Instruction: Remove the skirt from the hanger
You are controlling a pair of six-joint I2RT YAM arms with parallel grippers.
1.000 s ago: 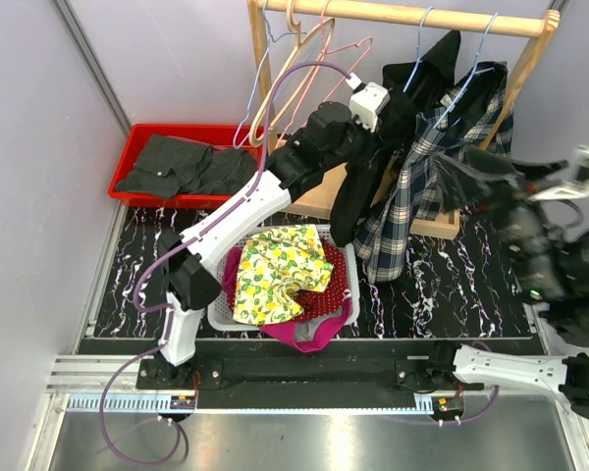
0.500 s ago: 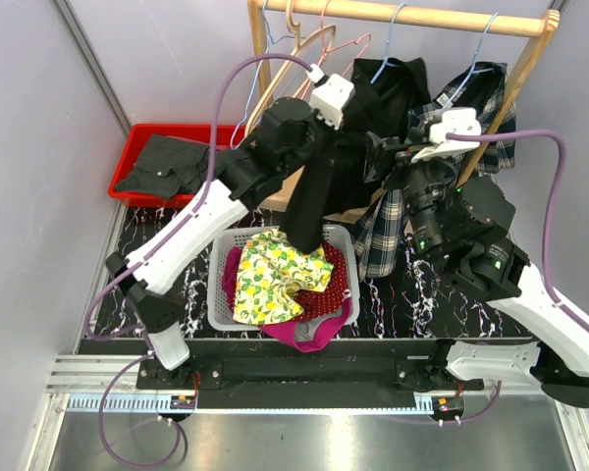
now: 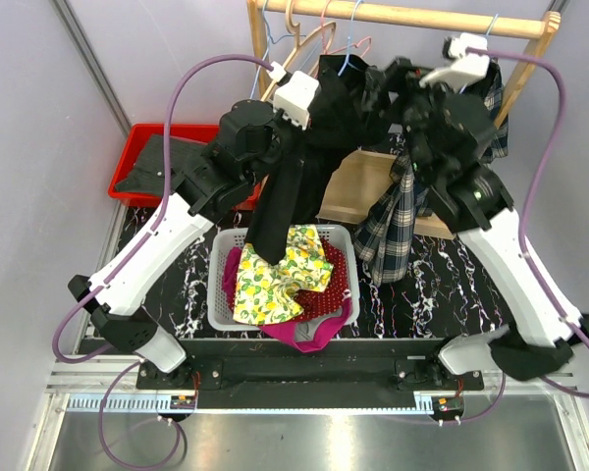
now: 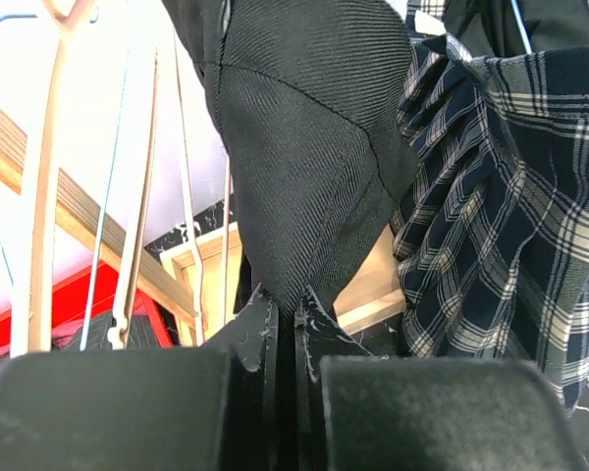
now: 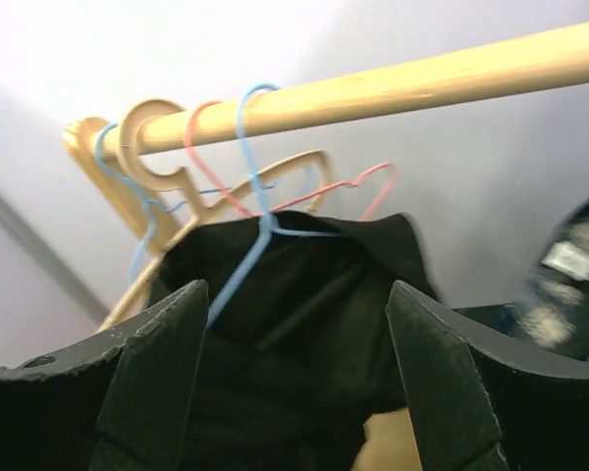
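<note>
Next, my right gripper grabs the blue hanger just below its neck (image 3: pixel 348 47) (image 5: pixel 265 227), which leaves the hook and the skirt's top edge free to remove the skirt.
A black skirt (image 3: pixel 280 201) hangs from a blue wire hanger (image 5: pixel 243 250) on the wooden rail (image 5: pixel 393 90) and trails down toward the basket. My left gripper (image 4: pixel 285 329) is shut on a fold of the skirt's (image 4: pixel 309 147) black cloth, pinched between the pads. My right gripper (image 5: pixel 294 289) is open just below the rail. Its fingers are still short of the hanger's neck and the skirt's (image 5: pixel 304 334) top edge, touching neither. In the top view the right gripper (image 3: pixel 378 86) faces the left gripper (image 3: pixel 319 108) across the skirt.
A navy plaid garment (image 3: pixel 398 221) hangs to the right of the skirt, close by. Empty wooden and wire hangers (image 3: pixel 296 39) crowd the rail's left end. A white basket (image 3: pixel 216 294) of clothes sits below, and a red bin (image 3: pixel 137 132) holds dark clothes at left.
The left gripper closed on the skirt and drew it and its hanger leftward along the rail. The right arm swung up from the right to the rail, its jaws widening.
</note>
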